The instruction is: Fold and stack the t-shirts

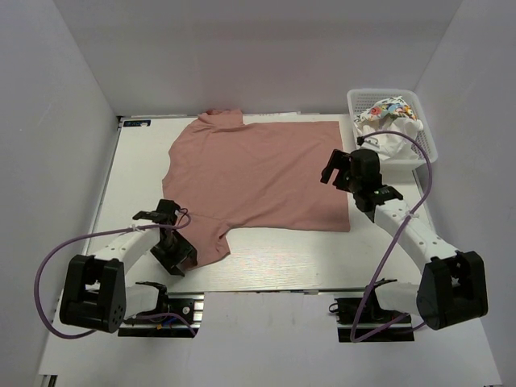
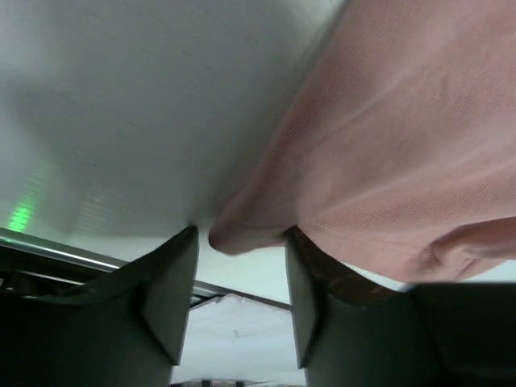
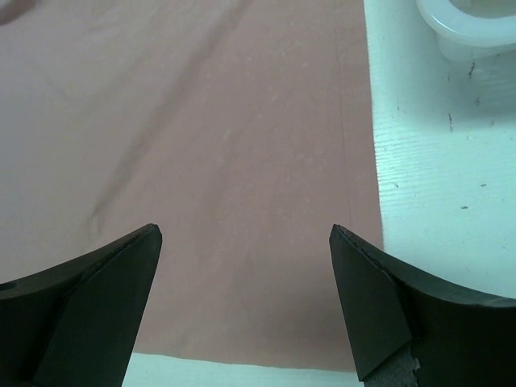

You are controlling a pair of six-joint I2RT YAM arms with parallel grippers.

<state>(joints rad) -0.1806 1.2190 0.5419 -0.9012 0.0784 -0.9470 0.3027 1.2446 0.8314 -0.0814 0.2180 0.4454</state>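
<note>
My right gripper picks up the pink t-shirt's near edge by its hem corner next, to fold that side over the t-shirt's body.
A dusty pink t-shirt [image 1: 258,173] lies spread flat on the white table. My left gripper [image 1: 177,251] is at the shirt's near left sleeve. In the left wrist view my left gripper [image 2: 242,235] has its jaws apart, and a rounded edge of the pink cloth [image 2: 387,145] sits between the tips, passing beneath the right finger. My right gripper [image 1: 337,168] hovers over the shirt's right side. In the right wrist view my right gripper [image 3: 246,230] is wide open and empty above the pink shirt [image 3: 201,145], near its hem corner. White t-shirts, one with multicoloured print [image 1: 387,113], lie bunched in the basket.
A white plastic lattice basket [image 1: 426,129] stands at the table's far right corner; its rim [image 3: 468,28] shows in the right wrist view. Bare white table [image 1: 274,258] lies in front of the shirt. White walls enclose the table on three sides.
</note>
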